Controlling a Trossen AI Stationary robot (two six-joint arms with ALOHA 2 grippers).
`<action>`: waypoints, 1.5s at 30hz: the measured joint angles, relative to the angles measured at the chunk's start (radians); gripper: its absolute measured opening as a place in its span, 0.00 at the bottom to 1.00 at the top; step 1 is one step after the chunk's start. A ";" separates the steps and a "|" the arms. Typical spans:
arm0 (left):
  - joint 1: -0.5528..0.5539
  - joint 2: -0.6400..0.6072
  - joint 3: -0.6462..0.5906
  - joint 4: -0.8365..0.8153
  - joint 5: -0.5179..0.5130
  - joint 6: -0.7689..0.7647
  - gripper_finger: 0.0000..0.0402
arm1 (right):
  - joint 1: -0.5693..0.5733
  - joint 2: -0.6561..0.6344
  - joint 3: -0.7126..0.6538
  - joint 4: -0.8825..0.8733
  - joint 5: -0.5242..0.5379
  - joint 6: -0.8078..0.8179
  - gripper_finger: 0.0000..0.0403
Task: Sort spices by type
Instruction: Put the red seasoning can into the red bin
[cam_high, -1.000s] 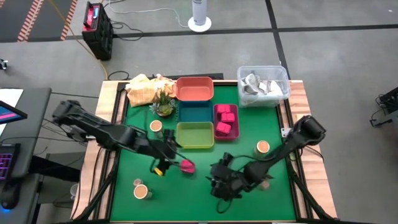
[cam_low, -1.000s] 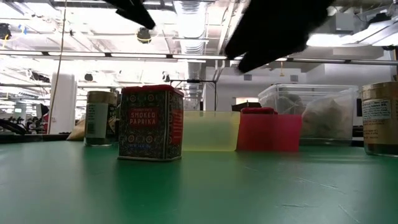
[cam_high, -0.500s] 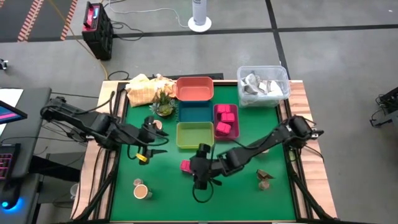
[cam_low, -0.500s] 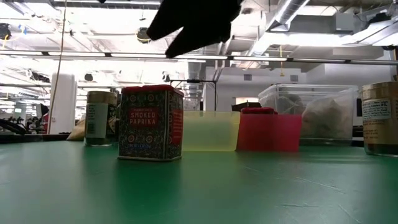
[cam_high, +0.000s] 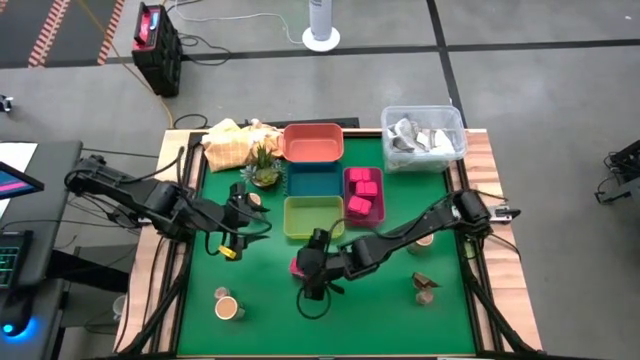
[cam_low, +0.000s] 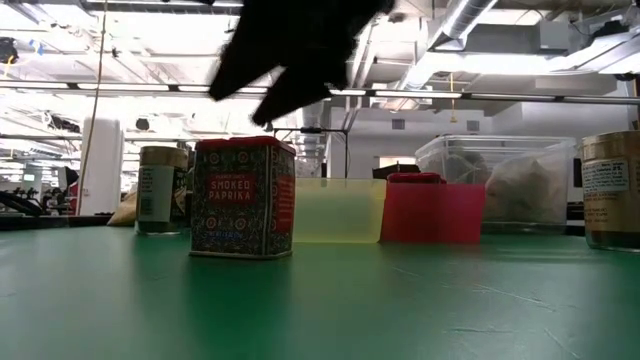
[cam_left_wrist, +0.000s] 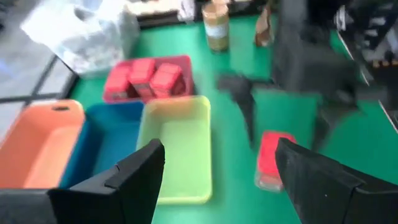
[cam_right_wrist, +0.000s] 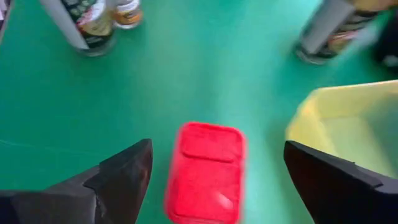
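Note:
My right gripper grabs the paprika tin by its red lid (cam_right_wrist: 205, 171) next, to sort it into the magenta tray.
A magenta paprika tin (cam_high: 297, 266) lies on the green mat in front of the yellow-green tray (cam_high: 313, 218). My right gripper (cam_high: 308, 278) hovers over that tin; in the right wrist view the tin (cam_right_wrist: 205, 171) lies between the spread fingers (cam_right_wrist: 124, 177), untouched. My left gripper (cam_high: 232, 240) waits open and empty at mid-left, beside a round tan jar (cam_high: 250, 201). Other jars stand at front left (cam_high: 228, 307) and at right (cam_high: 422, 240). A brown lump (cam_high: 427, 285) lies at front right. Magenta-lidded tins (cam_high: 363, 186) fill the magenta tray (cam_high: 364, 215).
An orange tray (cam_high: 313, 142) and a blue tray (cam_high: 313, 181) line up behind the yellow-green one. A clear bin (cam_high: 423, 135) stands at back right. A small plant (cam_high: 264, 170) and a crumpled cloth (cam_high: 233, 143) are at back left.
My right arm swung left from the front right to above the paprika tin, its jaws widening. My left gripper drew back left from the tin, then held still.

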 joint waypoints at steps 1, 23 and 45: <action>0.000 -0.007 0.001 0.002 -0.008 0.008 0.72 | 0.000 0.021 0.027 -0.014 -0.004 0.000 0.96; 0.002 -0.027 0.014 -0.088 -0.045 0.012 0.72 | -0.020 0.225 0.336 -0.415 -0.048 0.049 0.74; -0.027 -0.023 -0.034 -0.073 -0.015 -0.028 0.72 | -0.038 0.037 0.334 -1.190 -0.071 0.374 0.59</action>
